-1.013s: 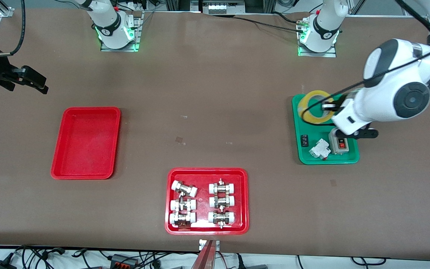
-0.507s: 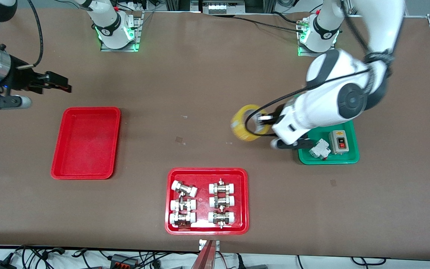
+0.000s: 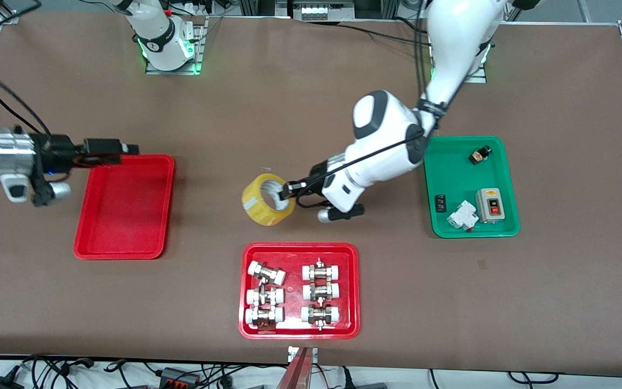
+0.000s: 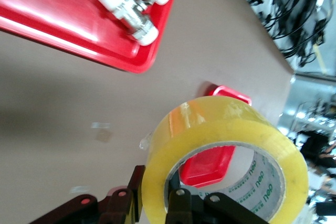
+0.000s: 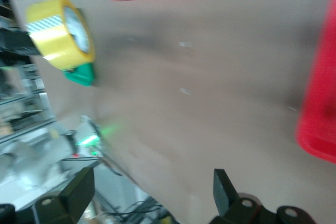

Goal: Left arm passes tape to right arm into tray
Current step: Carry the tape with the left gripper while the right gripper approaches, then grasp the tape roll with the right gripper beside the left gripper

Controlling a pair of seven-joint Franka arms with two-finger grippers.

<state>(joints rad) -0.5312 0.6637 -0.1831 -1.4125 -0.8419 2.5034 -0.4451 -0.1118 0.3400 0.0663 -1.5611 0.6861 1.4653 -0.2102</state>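
My left gripper's fingers are crowding the opposite side of the tape roll, so my right gripper should next grab the tape roll by its free outer side [image 3: 251, 200] [image 5: 48, 29].
My left gripper [image 3: 287, 193] is shut on the yellow tape roll [image 3: 266, 199], one finger inside its hole and one outside. It holds the roll in the air over the middle of the table, just behind the tray of fittings. The left wrist view shows the roll [image 4: 226, 145] clamped in the jaws. My right gripper [image 3: 127, 147] is open and empty over the plain red tray [image 3: 124, 205], at the tray's edge farthest from the front camera. The right wrist view shows the tape [image 5: 60, 32] at a distance and the red tray's rim [image 5: 320, 108].
A red tray of white-capped metal fittings [image 3: 299, 290] lies near the front edge. A green tray [image 3: 470, 186] with a switch box and small parts lies toward the left arm's end.
My left arm has carried the tape from over the green tray to the middle of the table. My right gripper has moved in from the table's end to the plain red tray.
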